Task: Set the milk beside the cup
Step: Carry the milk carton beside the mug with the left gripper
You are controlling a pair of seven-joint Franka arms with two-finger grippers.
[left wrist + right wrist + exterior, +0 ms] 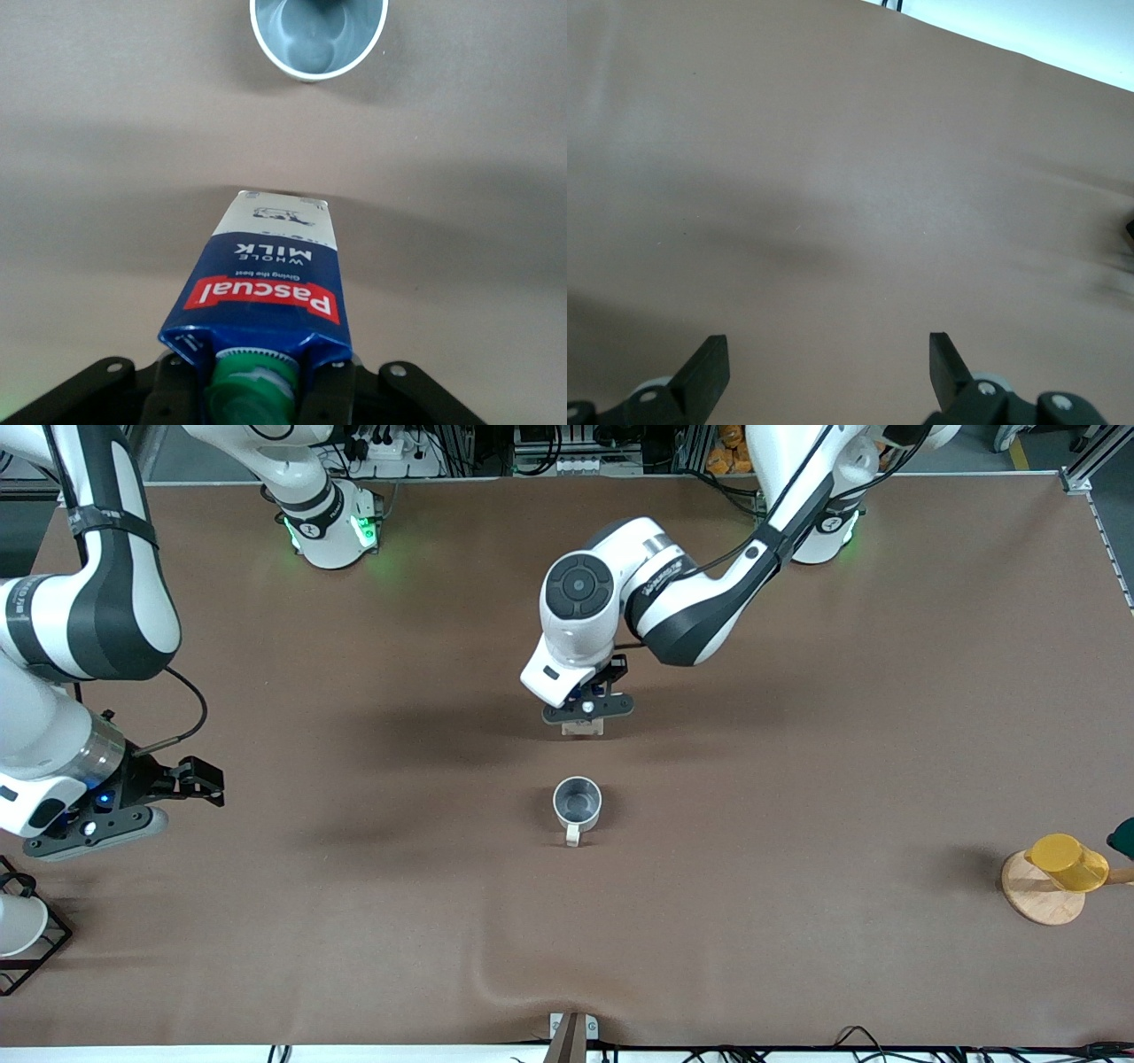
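The milk's edge point(582, 733) point(282, 197) is short of the spot beside the cup, so my left gripper should move the milk about 5 cm toward the cup and lower it about 4 cm before releasing it.
The milk point(583, 727) is a dark blue carton with a green cap, a red label band and a beige lower part. My left gripper point(586, 710) is shut on its top by the cap and holds it upright, low over the middle of the table. In the left wrist view the milk point(266, 274) hangs from the gripper point(257, 394). I cannot tell whether its base touches the cloth. The cup point(577, 802), light grey with a white handle, stands nearer the front camera than the milk, a gap apart; it also shows in the left wrist view point(317, 35). My right gripper point(93, 833) waits open and empty at the right arm's end point(828, 354).
A yellow cup point(1067, 862) hangs on a wooden stand with a round base point(1038, 895) at the left arm's end, with a dark green object point(1123, 837) beside it. A white cup in a black wire frame point(18, 926) stands at the right arm's end. The brown cloth has a wrinkle point(496, 974) near the front edge.
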